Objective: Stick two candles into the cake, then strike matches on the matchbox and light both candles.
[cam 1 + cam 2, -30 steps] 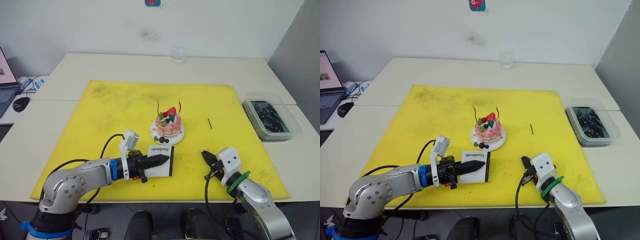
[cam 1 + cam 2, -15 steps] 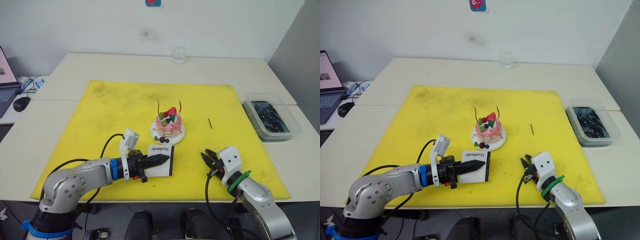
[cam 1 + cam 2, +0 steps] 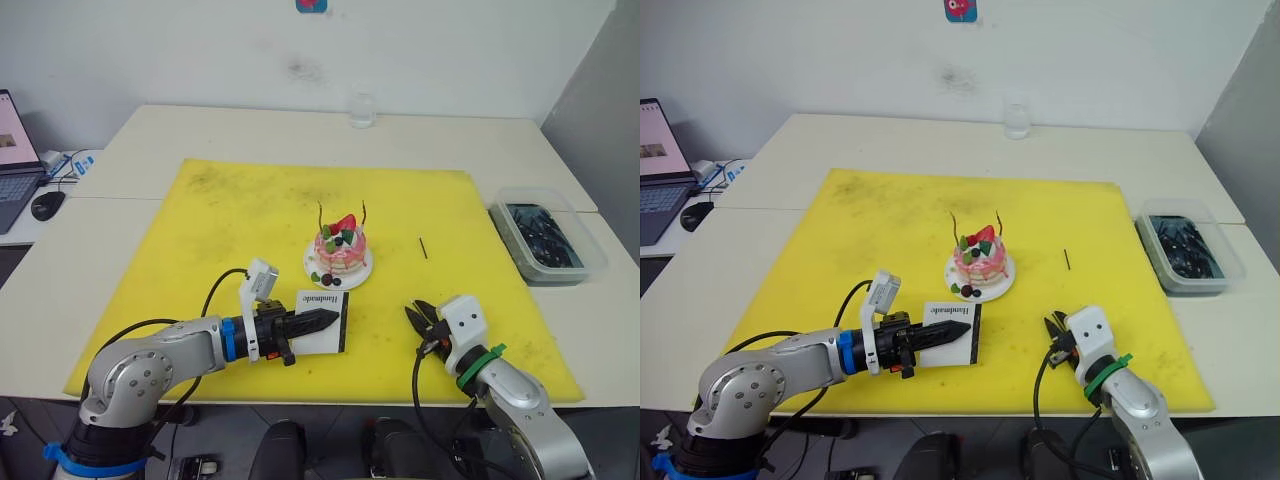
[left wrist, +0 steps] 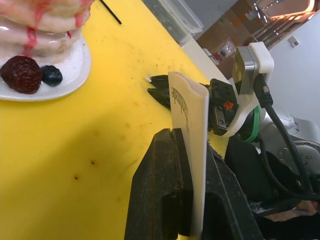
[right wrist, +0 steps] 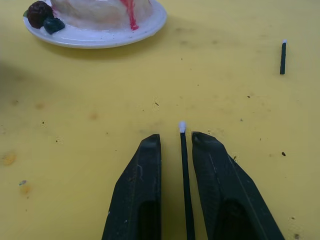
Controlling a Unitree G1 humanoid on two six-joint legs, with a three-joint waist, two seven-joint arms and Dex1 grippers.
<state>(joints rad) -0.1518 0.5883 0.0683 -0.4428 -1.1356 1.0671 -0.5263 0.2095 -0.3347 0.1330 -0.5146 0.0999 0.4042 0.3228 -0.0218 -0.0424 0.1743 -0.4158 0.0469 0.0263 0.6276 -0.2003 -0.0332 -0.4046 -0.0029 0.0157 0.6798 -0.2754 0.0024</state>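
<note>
My right gripper will next grab the match by its dark stick (image 5: 186, 185), then strike it on the matchbox and light a candle.
The pink cake (image 3: 338, 252) sits on its white plate (image 3: 313, 269) mid-mat, with two thin candles (image 3: 320, 216) standing upright in its top. My left gripper (image 3: 332, 320) is shut on the white matchbox (image 3: 325, 312), holding it on edge in front of the plate; the box (image 4: 192, 130) shows between its fingers. My right gripper (image 5: 176, 141) rests low on the mat to the right, open. Between its fingers lies a white-tipped match (image 5: 184, 165), with a small gap on each side. A second match (image 3: 423, 247) lies right of the cake.
A yellow mat (image 3: 220, 220) covers the table's middle. A clear bin of dark items (image 3: 545, 243) stands off the mat's right edge. A glass (image 3: 361, 108) is at the back. At the far left are a laptop (image 3: 8, 150) and a mouse (image 3: 46, 205).
My right gripper's fingers, together a second ago, have parted around the match. The left arm with the matchbox has stayed put. The camera shifted slightly.
</note>
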